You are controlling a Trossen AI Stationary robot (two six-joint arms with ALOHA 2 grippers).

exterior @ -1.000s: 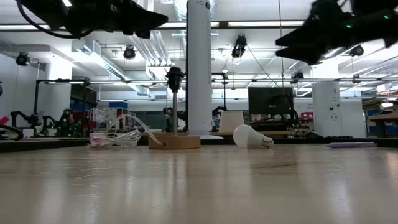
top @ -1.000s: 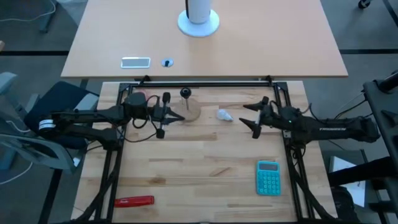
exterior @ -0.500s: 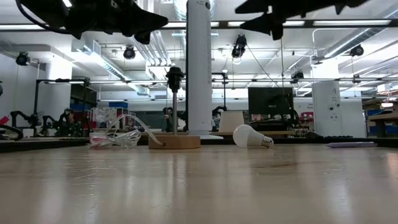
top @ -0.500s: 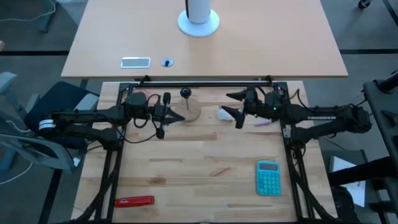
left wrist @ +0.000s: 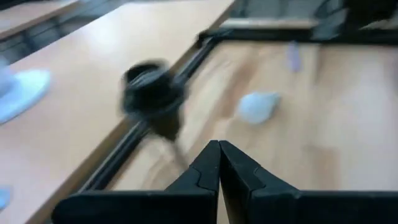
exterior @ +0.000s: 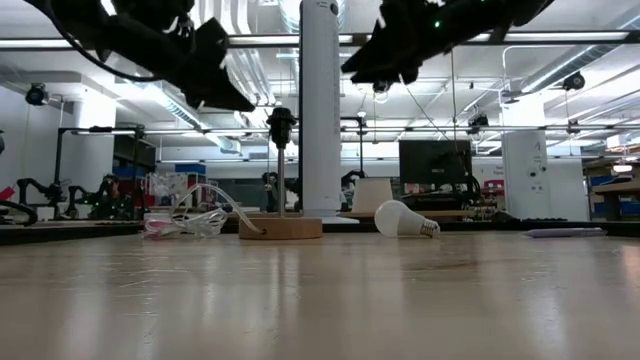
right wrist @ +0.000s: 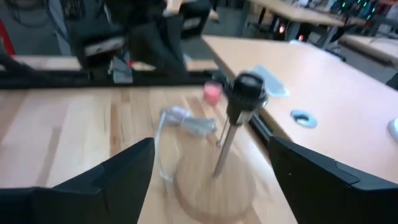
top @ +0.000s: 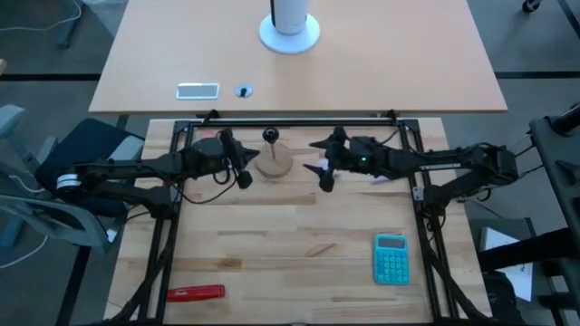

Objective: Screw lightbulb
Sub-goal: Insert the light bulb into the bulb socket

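My right gripper should grab the lightbulb by its neck next. The lightbulb's screw base then stays free to go into the black socket (top: pixel 270 134) (right wrist: pixel 246 93).
The white lightbulb (exterior: pixel 400 219) lies on its side on the table, right of the round wooden stand (top: pixel 275 163); it also shows in the left wrist view (left wrist: pixel 258 106). A black socket (exterior: pixel 281 125) stands on a thin post on the stand. My right gripper (top: pixel 322 161) is wide open, high above the bulb and tipped down toward the stand (right wrist: pixel 214 186). In the high view it hides most of the bulb. My left gripper (top: pixel 243 170) is shut and empty, raised just left of the stand, and its fingers (left wrist: pixel 219 146) point past the socket (left wrist: pixel 152 96).
A clear bundled cord (exterior: pixel 185 222) lies left of the stand. A blue calculator (top: pixel 391 257) lies at the near right and a red tool (top: pixel 195 292) at the near left. A black frame rail (top: pixel 299 119) runs along the far edge, with a white column base (top: pixel 289 32) beyond it.
My right gripper has gone toward the table's left, from the right side to above the bulb, and has tipped down, staying open. My left gripper has turned and tipped down toward the stand, staying shut. The bulb and the stand have stayed still.
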